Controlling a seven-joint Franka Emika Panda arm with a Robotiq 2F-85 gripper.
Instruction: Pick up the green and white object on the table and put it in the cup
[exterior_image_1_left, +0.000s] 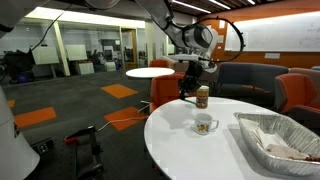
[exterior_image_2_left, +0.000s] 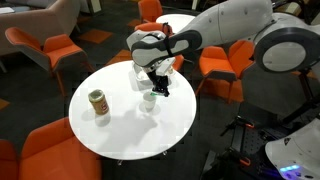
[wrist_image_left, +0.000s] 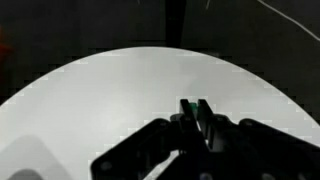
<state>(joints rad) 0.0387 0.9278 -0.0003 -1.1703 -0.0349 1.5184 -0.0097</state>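
Note:
The stick should stay in my closed gripper until it is over the mug, so I need to lower it about 6 cm and move it about 5 cm outward first. The stick is beside the mug (exterior_image_1_left: 205, 124), so it would fall on the tabletop if I opened now.
My gripper (exterior_image_1_left: 188, 86) hangs above the round white table (exterior_image_1_left: 190, 150), a little way above and beside the white mug (exterior_image_1_left: 205, 124). In an exterior view the gripper (exterior_image_2_left: 158, 88) is just above the mug (exterior_image_2_left: 148, 101). In the wrist view the fingers (wrist_image_left: 195, 110) are shut on the green and white stick (wrist_image_left: 189, 104); only its green tip shows between the fingertips. The mug is not in the wrist view.
A tan canister (exterior_image_1_left: 203, 96) stands on the table behind the mug and shows in both exterior views (exterior_image_2_left: 99, 104). A foil tray (exterior_image_1_left: 280, 140) with crumpled paper lies at the table's edge. Orange chairs (exterior_image_2_left: 60, 50) surround the table.

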